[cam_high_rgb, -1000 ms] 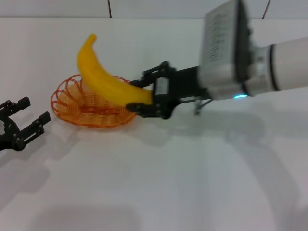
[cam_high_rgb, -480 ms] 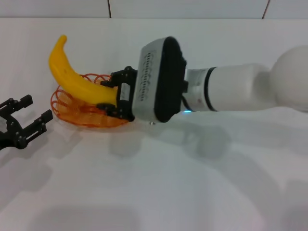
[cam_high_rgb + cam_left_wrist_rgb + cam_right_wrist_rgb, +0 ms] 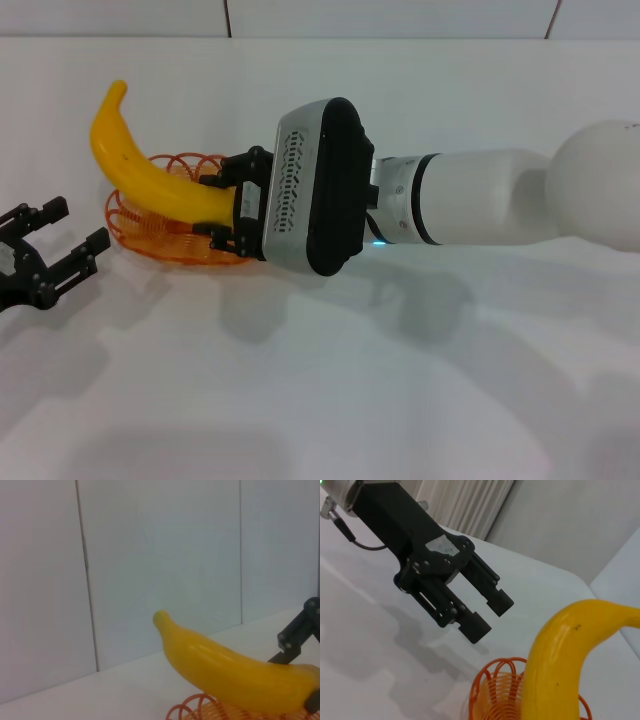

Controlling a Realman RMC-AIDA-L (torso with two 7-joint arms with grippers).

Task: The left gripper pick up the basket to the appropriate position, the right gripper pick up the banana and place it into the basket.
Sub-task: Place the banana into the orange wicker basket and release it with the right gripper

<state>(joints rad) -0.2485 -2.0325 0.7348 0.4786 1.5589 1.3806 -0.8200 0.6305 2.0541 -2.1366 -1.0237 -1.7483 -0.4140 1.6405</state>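
I need to open my right gripper, because the banana is over the basket's orange rim, with one end sticking out past it, and would lie in the basket.
The orange wire basket (image 3: pixel 150 235) stands on the white table at the left. My right gripper (image 3: pixel 222 210) is shut on the yellow banana (image 3: pixel 140 165) and holds it over the basket, its free end tilted up to the far left. The banana also shows in the left wrist view (image 3: pixel 230 672) above the basket rim (image 3: pixel 192 710), and in the right wrist view (image 3: pixel 560 665) above the basket (image 3: pixel 495 692). My left gripper (image 3: pixel 62 250) is open and empty above the table just left of the basket; it shows open in the right wrist view (image 3: pixel 490 612).
The white table (image 3: pixel 330 390) stretches out in front and to the right. A white tiled wall (image 3: pixel 300 15) runs along the far edge. My thick white right arm (image 3: pixel 470 200) reaches across the middle of the table.
My right gripper has carried the banana leftward, from the basket's right side to over it. The left gripper and the basket have not moved.
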